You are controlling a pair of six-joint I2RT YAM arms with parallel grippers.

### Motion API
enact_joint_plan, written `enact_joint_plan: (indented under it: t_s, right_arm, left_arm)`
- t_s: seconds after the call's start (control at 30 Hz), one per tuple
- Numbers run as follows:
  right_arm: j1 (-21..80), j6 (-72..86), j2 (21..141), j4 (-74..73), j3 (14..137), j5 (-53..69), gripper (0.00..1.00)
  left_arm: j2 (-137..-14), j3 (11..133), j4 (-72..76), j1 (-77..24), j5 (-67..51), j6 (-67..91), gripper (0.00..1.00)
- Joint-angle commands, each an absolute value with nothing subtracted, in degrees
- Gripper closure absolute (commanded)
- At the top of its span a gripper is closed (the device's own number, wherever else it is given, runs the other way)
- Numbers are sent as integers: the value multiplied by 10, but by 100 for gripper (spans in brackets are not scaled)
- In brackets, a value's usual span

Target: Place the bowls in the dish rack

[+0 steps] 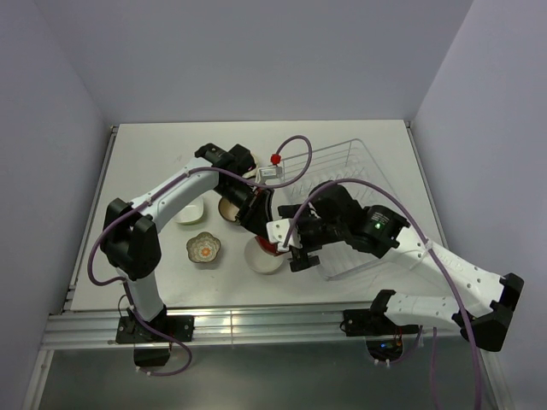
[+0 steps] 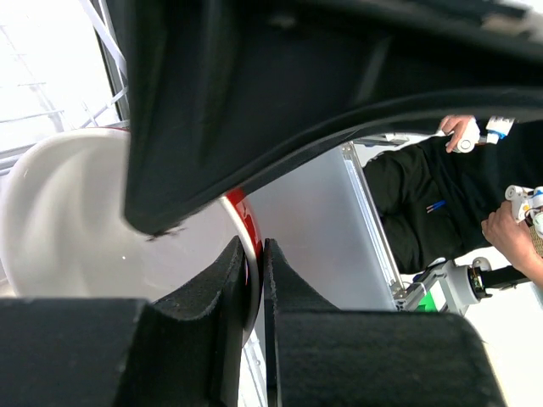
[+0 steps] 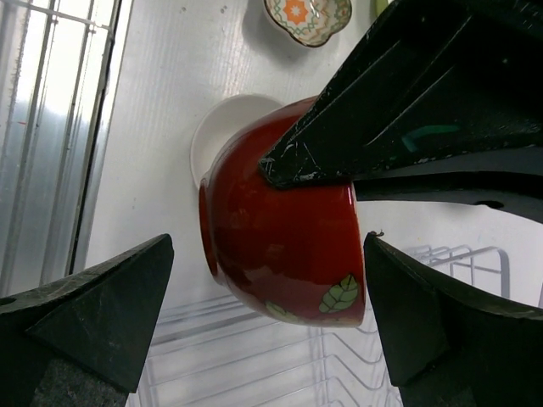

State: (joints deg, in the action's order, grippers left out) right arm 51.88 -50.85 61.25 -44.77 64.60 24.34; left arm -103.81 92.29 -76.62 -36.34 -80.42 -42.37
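I should take hold of the red bowl across its foot and rim [image 1: 269, 246] with my right gripper. Then the bowl's opposite side stays free to rest in the rack [image 1: 363, 154].
My left gripper [image 1: 259, 224] [image 2: 254, 254] is shut on the rim of the red-outside, white-inside bowl [image 2: 85, 229] [image 3: 280, 246] and holds it tilted above the table, at the left edge of the white wire dish rack [image 1: 363, 154] [image 3: 254, 356]. My right gripper [image 1: 288, 245] [image 3: 268, 263] is open, with a finger on each side of the red bowl and not touching it. A white round bowl [image 1: 265, 260] [image 3: 222, 127] sits on the table just below. The flower-shaped patterned bowl [image 1: 203, 248] [image 3: 307, 19] and the yellow-green bowl [image 1: 190, 212] lie to the left.
Another bowl [image 1: 228, 210] with a beige inside sits partly under my left arm. Both arms crowd the rack's left side.
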Motion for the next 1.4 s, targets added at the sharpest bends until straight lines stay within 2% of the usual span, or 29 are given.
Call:
enact_joint_plan:
  t_s: [0.0,0.87,1.17,1.37]
  right_arm:
    - [523,-494,597,-389,628,222,0]
    - [533,-510,565,-326,576,182,2]
    - [539,-512,559,-314,563,169,15]
    - [540,-513,561,-314,563,171,40]
  left_arm:
    - [-1027,947,-785,-367,-943,-435,100]
    - [-1041,953,-785,-367,-967,-437,100]
    - [-1039,948,-785,-367,-969,-438,100]
    - [-1037,947,-785,-367,-965,-440,100]
